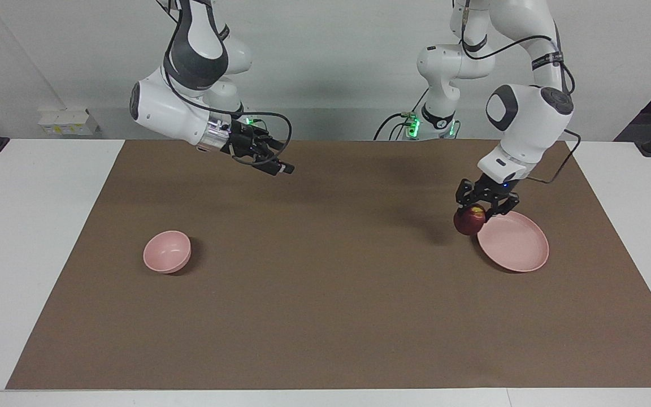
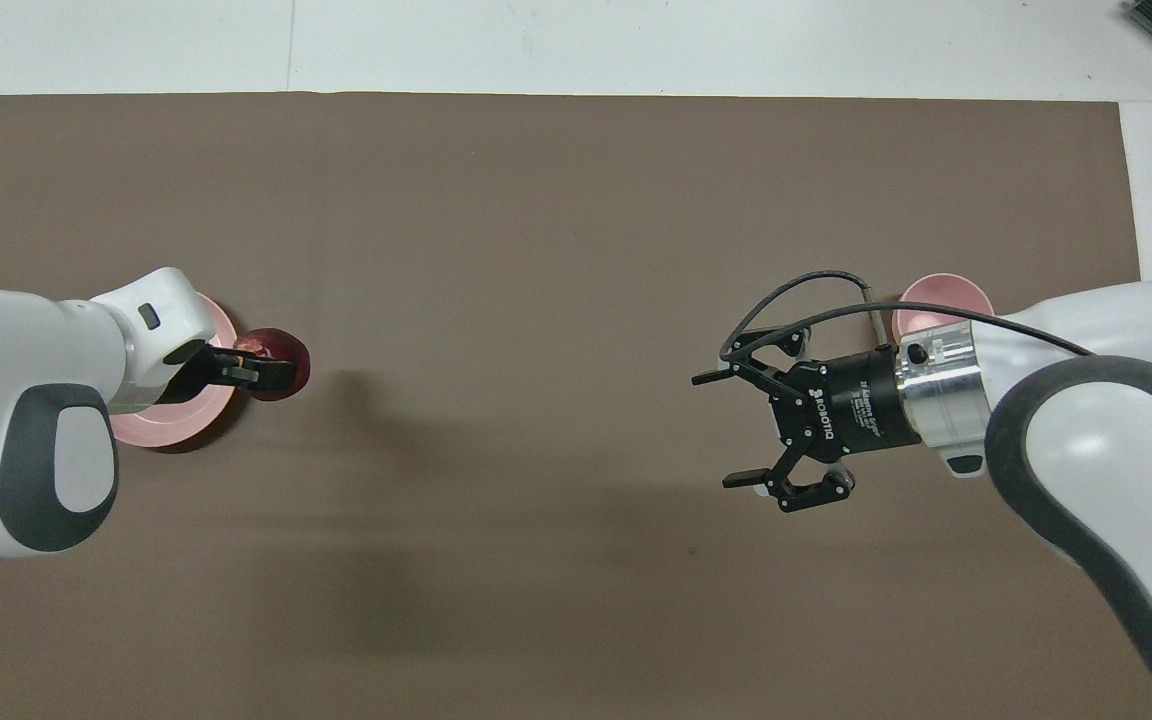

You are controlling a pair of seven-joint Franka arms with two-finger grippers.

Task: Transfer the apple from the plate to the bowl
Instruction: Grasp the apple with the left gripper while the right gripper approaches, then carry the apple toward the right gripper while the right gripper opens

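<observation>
The dark red apple point(image 1: 469, 220) should go to the bowl, so my right gripper should next grab its bare sides, as my left gripper's fingers already cover its top.
My left gripper point(image 1: 481, 210) is shut on the small dark red apple point(image 1: 469, 220) and holds it just above the brown mat, at the edge of the flat pink plate point(image 1: 515, 243) on the side toward the table's middle. In the overhead view the left gripper point(image 2: 266, 372) and the apple point(image 2: 283, 364) show beside the plate point(image 2: 171, 428), which the arm partly covers. The small deep pink bowl point(image 1: 167, 251) stands empty toward the right arm's end; it also shows in the overhead view point(image 2: 941, 298). My right gripper point(image 1: 281, 167) is open and empty in the air over the mat point(image 2: 719, 430).
A brown mat point(image 1: 325, 316) covers most of the white table point(image 1: 31, 226). A small white box point(image 1: 68, 121) sits at the table's edge by the wall, at the right arm's end.
</observation>
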